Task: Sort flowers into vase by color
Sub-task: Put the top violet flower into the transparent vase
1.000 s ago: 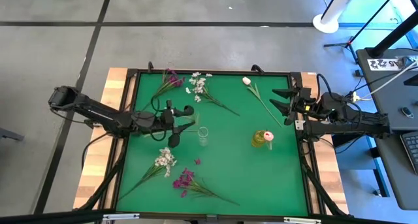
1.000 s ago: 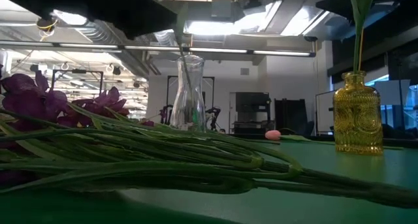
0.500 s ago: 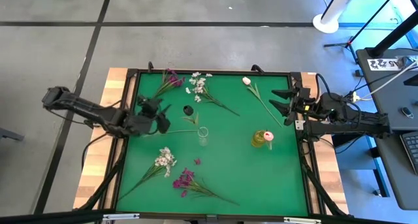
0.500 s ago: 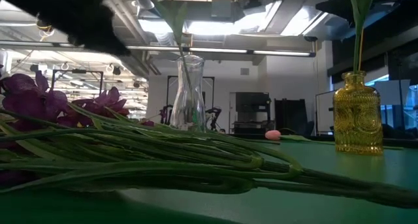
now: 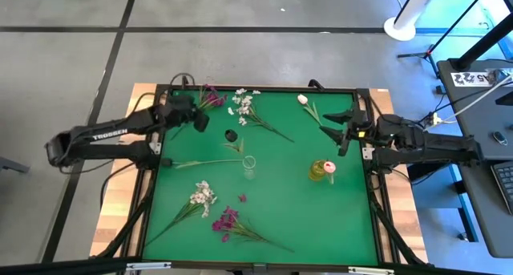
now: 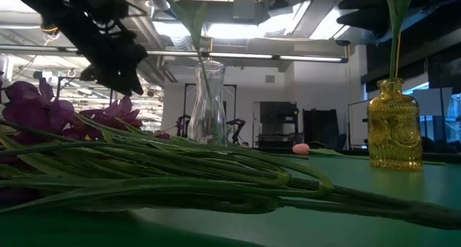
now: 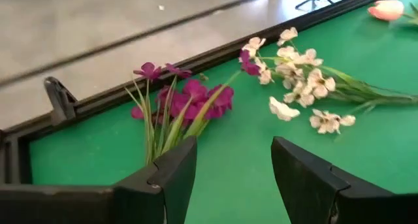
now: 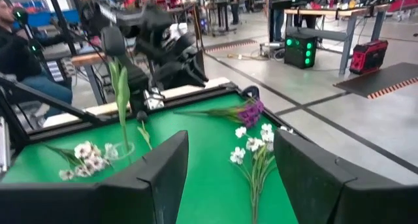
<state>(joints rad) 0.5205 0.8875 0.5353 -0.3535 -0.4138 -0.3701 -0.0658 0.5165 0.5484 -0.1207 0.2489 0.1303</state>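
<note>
The left gripper should sort the magenta-purple spray into a vase (image 5: 249, 167), so it should pick up the spray by its green stems next.
My left gripper (image 5: 198, 118) hovers open over the table's far left corner. Just ahead of its fingers (image 7: 232, 172) lies a magenta-purple spray (image 7: 186, 100), untouched. Beside that spray lies a white blossom spray (image 7: 297, 93). A clear vase (image 5: 249, 165) stands mid-table. The dark bud's (image 5: 231, 135) stem stands in it and leans toward the far left. At the right, a yellow vase (image 5: 319, 171) holds a pink tulip (image 5: 329, 167). My right gripper (image 5: 334, 127) waits open and level at the right edge, with nothing between its fingers (image 8: 228, 165).
A pale tulip (image 5: 303, 99) lies at the far right. A white spray (image 5: 203, 196) and a purple spray (image 5: 226, 220) lie near the front left. A thin green stem (image 5: 200, 161) lies left of the clear vase. Dark rails (image 5: 264, 88) frame the green mat.
My left gripper has drawn away from the clear vase and swung toward the table's far left corner, turning toward the purple spray there. The dark bud's stem has stayed standing in the vase. My right gripper has edged slightly toward the table's middle.
</note>
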